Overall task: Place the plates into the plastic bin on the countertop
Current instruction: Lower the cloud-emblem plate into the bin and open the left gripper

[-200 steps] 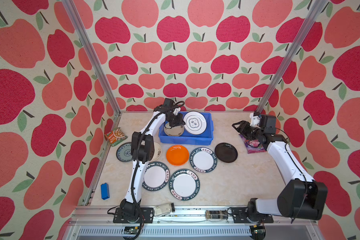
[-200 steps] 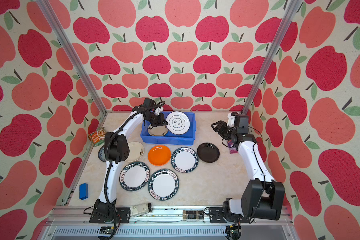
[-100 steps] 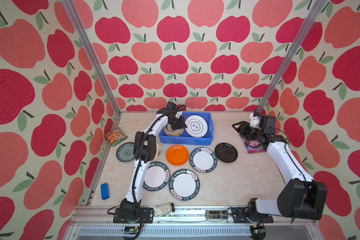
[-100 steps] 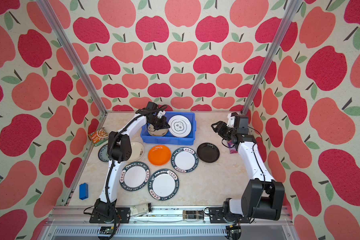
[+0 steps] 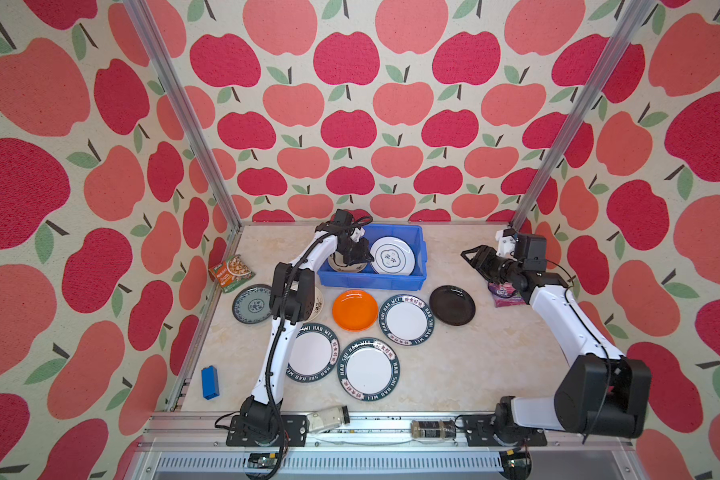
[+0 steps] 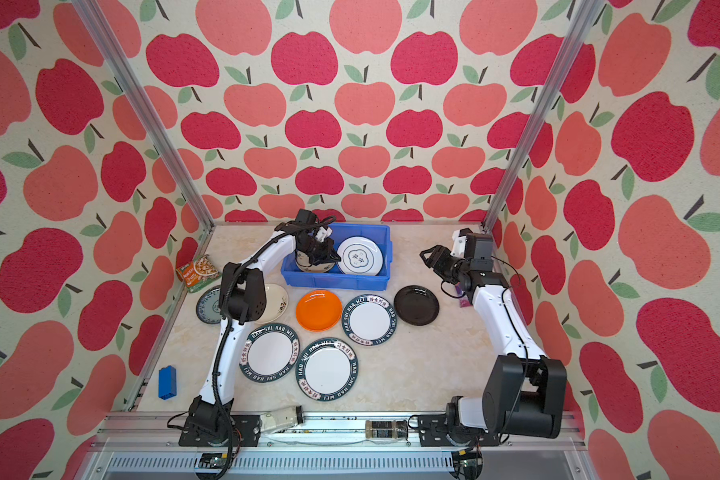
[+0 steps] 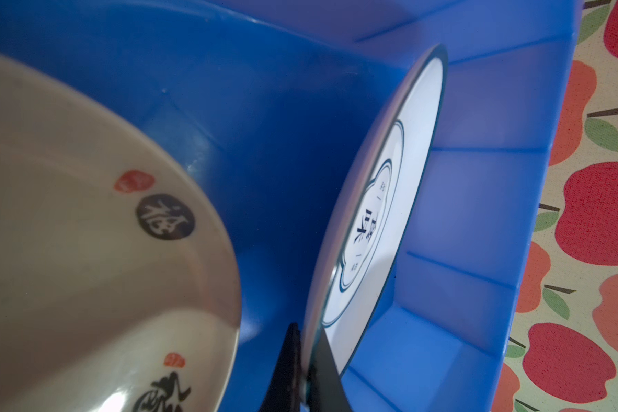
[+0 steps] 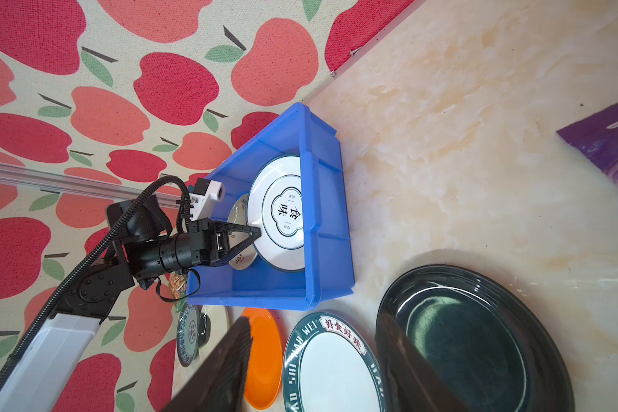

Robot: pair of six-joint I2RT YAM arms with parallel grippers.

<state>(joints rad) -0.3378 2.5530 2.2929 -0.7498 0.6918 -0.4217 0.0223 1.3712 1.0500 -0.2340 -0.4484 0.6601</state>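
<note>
My left gripper is ready to open: inside the bin, the empty bottom separates the large white emblem plate (image 5: 393, 257) from the ink-blotched plate.
The blue plastic bin (image 5: 371, 284) stands at the back of the countertop (image 5: 495, 353). My left gripper (image 5: 366, 257) (image 7: 305, 360) reaches inside it, shut on the rim of the large white emblem plate (image 5: 393, 257) (image 7: 382, 214), which leans tilted toward the bin's right wall. The ink-blotched plate (image 7: 86, 249) lies in the bin's left half. My right gripper (image 5: 470, 253) (image 8: 314, 335) hovers open and empty to the bin's right. In front of the bin lie the orange plate (image 5: 354, 309), the black plate (image 5: 452, 304) and three green-rimmed plates (image 5: 368, 369).
A blue-patterned plate (image 5: 250, 303) and a cream plate (image 5: 319, 297), half under the left arm, lie at the left. A snack packet (image 5: 230, 272) leans on the left wall and a purple packet (image 5: 504, 293) lies under the right arm. A blue box (image 5: 209, 382) and two jars (image 5: 327, 419) sit at the front.
My left gripper has shifted a little to the right and down inside the bin, carrying the emblem plate with it. The right arm has moved slightly to the left.
</note>
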